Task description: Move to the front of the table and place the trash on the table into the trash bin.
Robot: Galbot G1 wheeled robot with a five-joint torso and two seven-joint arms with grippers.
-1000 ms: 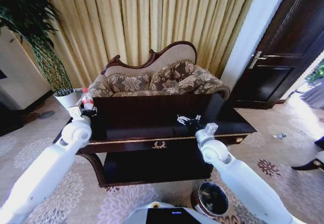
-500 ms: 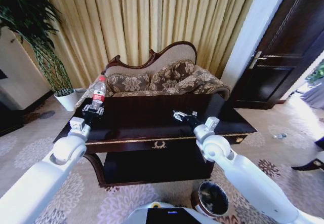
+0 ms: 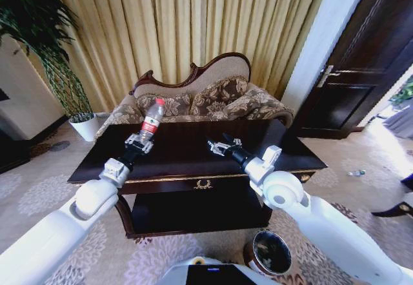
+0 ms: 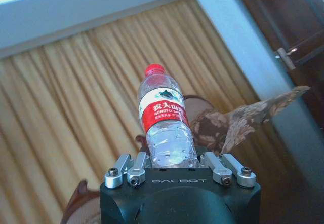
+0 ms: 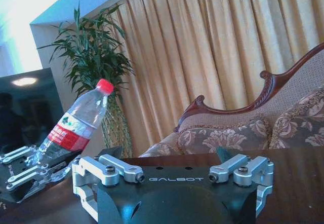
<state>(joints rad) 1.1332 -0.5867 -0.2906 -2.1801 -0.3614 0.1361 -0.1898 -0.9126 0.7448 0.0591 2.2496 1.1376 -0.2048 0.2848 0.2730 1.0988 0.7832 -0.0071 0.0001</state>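
I will next grab the bottle with my right gripper by its upper part below the red cap (image 3: 155, 112), so that the trash gets into the trash bin (image 3: 271, 253).
A clear plastic bottle (image 3: 152, 118) with a red label and red cap is tilted in my left gripper (image 3: 139, 144), which is shut on its lower part and holds it above the left half of the dark-brown table (image 3: 290, 151). In the left wrist view the bottle (image 4: 165, 122) rises straight out of the left gripper (image 4: 169, 163). My right gripper (image 3: 218, 146) hovers open over the table's middle with nothing between its fingers. From the right wrist view, past the right gripper (image 5: 167, 155), I see the bottle (image 5: 76, 122) tilted in the left gripper (image 5: 25, 171). The trash bin (image 3: 271, 253) stands on the carpet by the table's front right.
A floral sofa (image 3: 206, 98) with a carved back stands right behind the table, with gold curtains beyond it. A tall plant in a white pot (image 3: 84, 125) is at the back left. A dark door (image 3: 368, 59) is at the right. Patterned carpet surrounds the table.
My left arm has lifted the bottle and carried it rightward from the table's left edge toward the middle. My right gripper has shifted left and farther over the table.
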